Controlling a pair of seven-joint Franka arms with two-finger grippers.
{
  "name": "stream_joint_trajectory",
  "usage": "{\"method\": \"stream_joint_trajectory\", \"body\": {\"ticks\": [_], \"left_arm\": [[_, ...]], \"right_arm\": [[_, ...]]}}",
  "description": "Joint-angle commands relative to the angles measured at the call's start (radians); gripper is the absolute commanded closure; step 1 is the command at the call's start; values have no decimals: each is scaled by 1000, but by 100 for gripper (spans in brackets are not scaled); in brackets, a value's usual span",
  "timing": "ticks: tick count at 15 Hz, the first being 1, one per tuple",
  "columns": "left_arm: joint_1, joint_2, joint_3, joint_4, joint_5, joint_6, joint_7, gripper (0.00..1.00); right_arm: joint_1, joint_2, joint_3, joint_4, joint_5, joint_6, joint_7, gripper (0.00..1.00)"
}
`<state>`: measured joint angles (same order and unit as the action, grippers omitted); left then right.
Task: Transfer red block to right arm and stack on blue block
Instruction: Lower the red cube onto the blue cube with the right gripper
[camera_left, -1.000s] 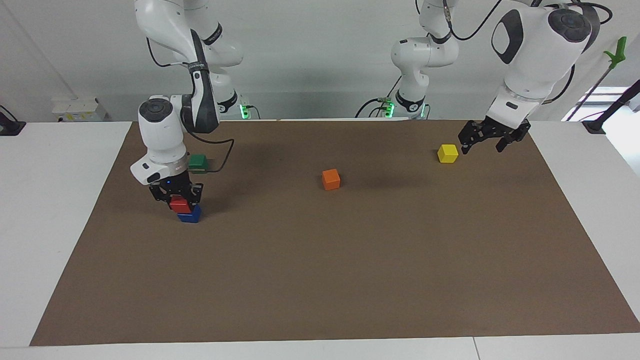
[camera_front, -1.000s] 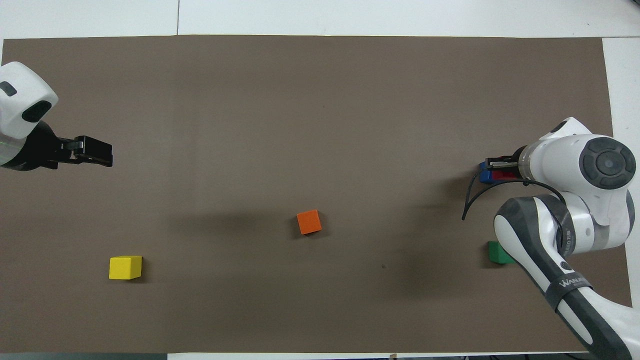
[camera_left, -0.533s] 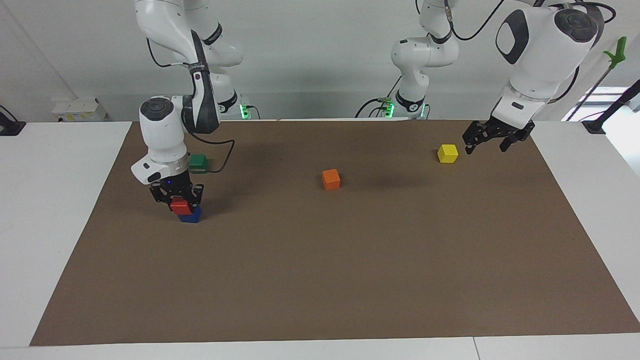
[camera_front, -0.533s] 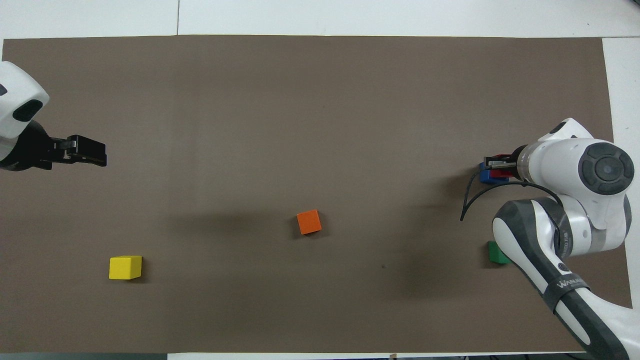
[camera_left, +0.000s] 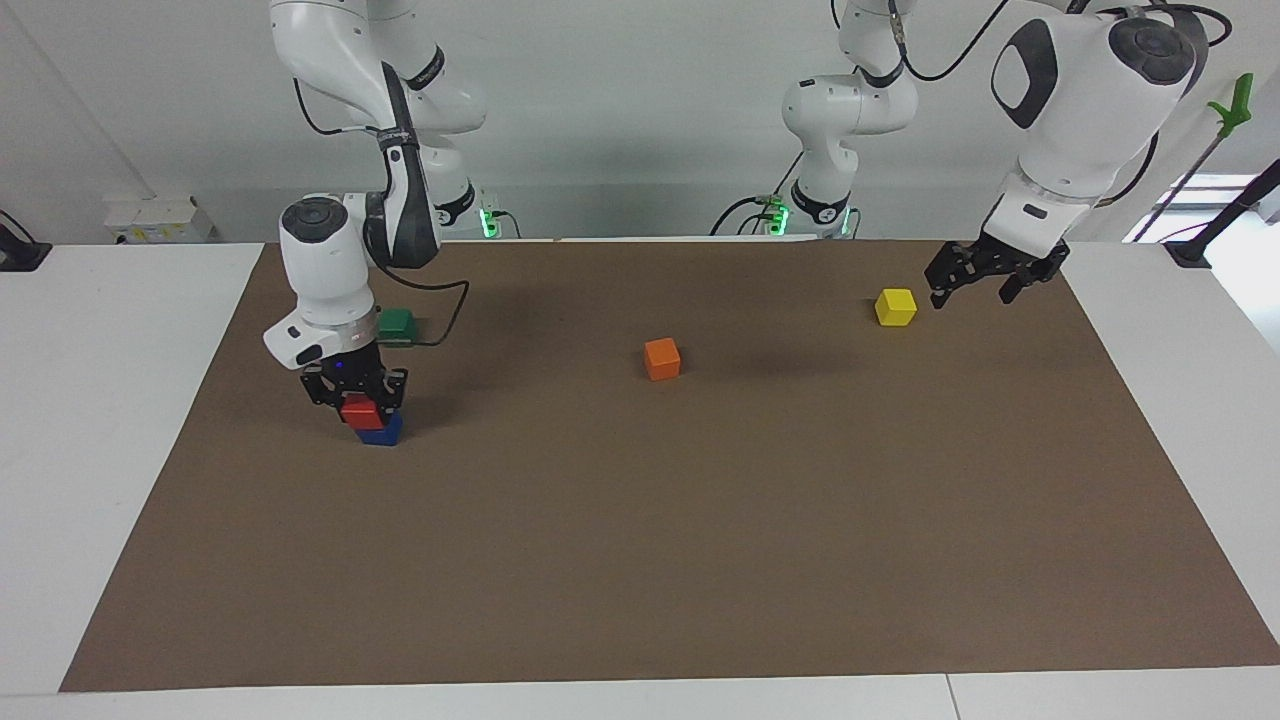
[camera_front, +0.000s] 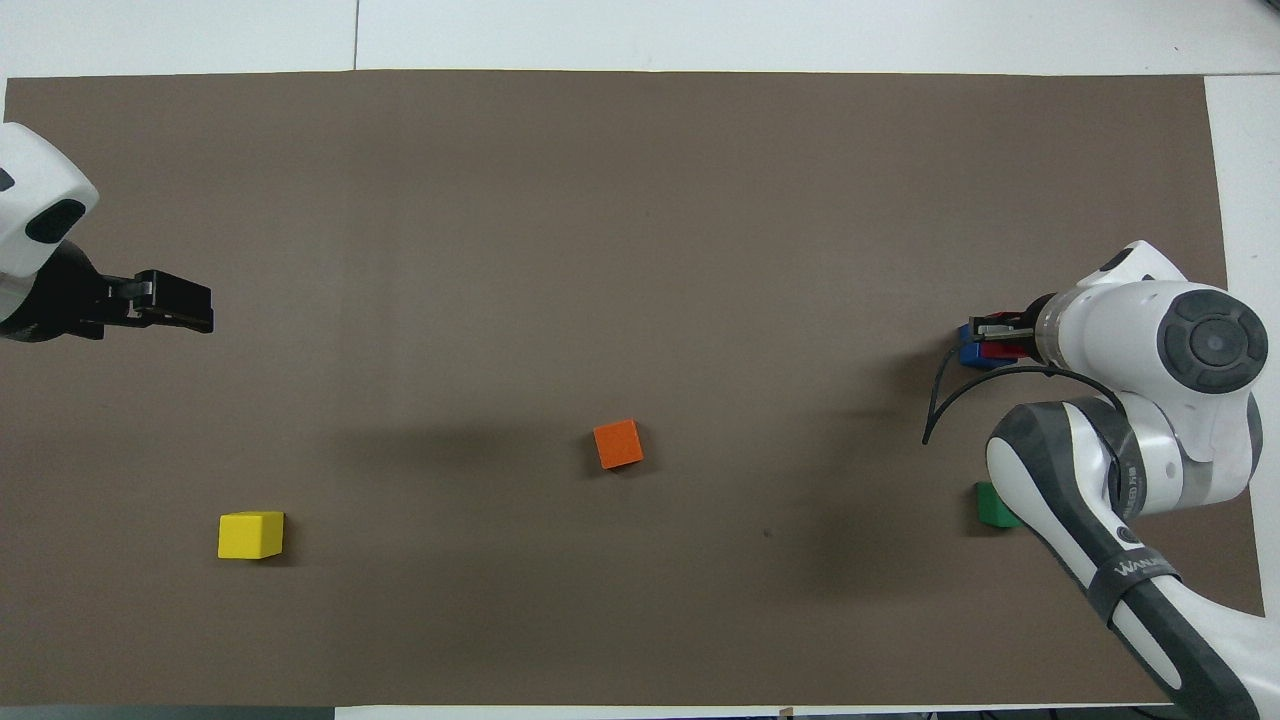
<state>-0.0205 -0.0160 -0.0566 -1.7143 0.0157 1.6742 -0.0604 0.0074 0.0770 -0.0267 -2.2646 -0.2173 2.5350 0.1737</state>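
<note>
The red block (camera_front: 1002, 349) is on the blue block (camera_front: 968, 353) in my right gripper and would stand, so it is now time for that gripper to open.
The red block (camera_left: 358, 412) rests on the blue block (camera_left: 383, 432), a little off centre, toward the right arm's end of the table. My right gripper (camera_left: 360, 402) stands over the stack and is shut on the red block, a finger at each side. In the overhead view the right gripper (camera_front: 1000, 335) and its wrist hide most of the red block (camera_front: 1002, 349) and the blue block (camera_front: 968, 353). My left gripper (camera_left: 975, 285) is open and empty, raised beside the yellow block; it also shows in the overhead view (camera_front: 190, 302).
A yellow block (camera_left: 895, 306) lies toward the left arm's end, an orange block (camera_left: 662, 358) near the middle, and a green block (camera_left: 397, 323) nearer to the robots than the stack. A brown mat (camera_left: 640, 560) covers the table.
My left gripper has drawn slightly toward its own end of the table. My right gripper and the red block have hardly moved on the blue block.
</note>
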Motion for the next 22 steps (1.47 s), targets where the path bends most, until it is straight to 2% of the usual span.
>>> {"method": "stream_joint_trajectory", "body": {"ticks": [1,3,5,9,10,11,12,13,18,22], "left_arm": [[-4,-25,6,-24,12,-7,2,0],[-4,-25,6,-24,12,-7,1,0],[-4,-25,4,-24,12,-7,1,0],[-4,-25,6,-24,12,-7,1,0],[-4,-25,6,-22,12,-7,2,0],[-4,-25,4,-24,12,-7,2,0],[-4,-25,4,-24,12,-7,1,0],[-4,-25,4,-24,12,-7,2,0],[-4,-25,6,-22,12,-7,2,0],[-4,-25,6,-24,12,-8,2,0]], "right_arm": [[-20,-3,13,-13,-16,31,47,75],[-18,-3,14,-13,-14,31,61,74],[-18,-3,14,-13,-14,31,59,77],[-18,-3,14,-13,-13,31,64,74],[-18,-3,14,-13,-11,31,66,68],[-18,-3,14,-13,-10,31,66,54],[-18,-3,14,-13,-10,31,66,31],[-18,-3,14,-13,-10,31,66,21],[-17,-2,14,-9,-10,30,66,0],[-15,-3,14,36,-10,-30,61,0]]}}
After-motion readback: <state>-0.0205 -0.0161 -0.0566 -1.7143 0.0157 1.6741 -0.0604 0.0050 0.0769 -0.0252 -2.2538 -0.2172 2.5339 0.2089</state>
